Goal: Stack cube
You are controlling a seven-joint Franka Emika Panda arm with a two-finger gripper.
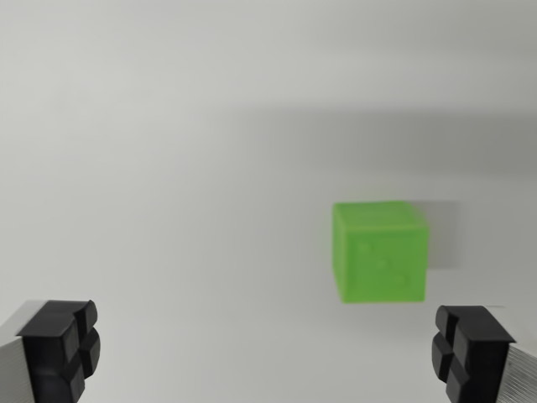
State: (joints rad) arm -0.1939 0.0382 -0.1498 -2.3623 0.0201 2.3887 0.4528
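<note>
The gripper picks up the green cube [379, 250] by its opposite sides next, to stack it.
A bright green cube [379, 250] rests on the white surface, right of centre in the wrist view, with small raised dots on its near face. My gripper [264, 353] is open, its two black fingertips [60, 348] at the bottom corners of the picture. The cube lies beyond the fingertips, closer to the one on the wrist view's right, and nothing is between them. No second cube shows in this view.
The plain white surface [168, 168] fills the whole picture. A soft grey shadow band crosses the top right, and the cube casts a shadow to its right.
</note>
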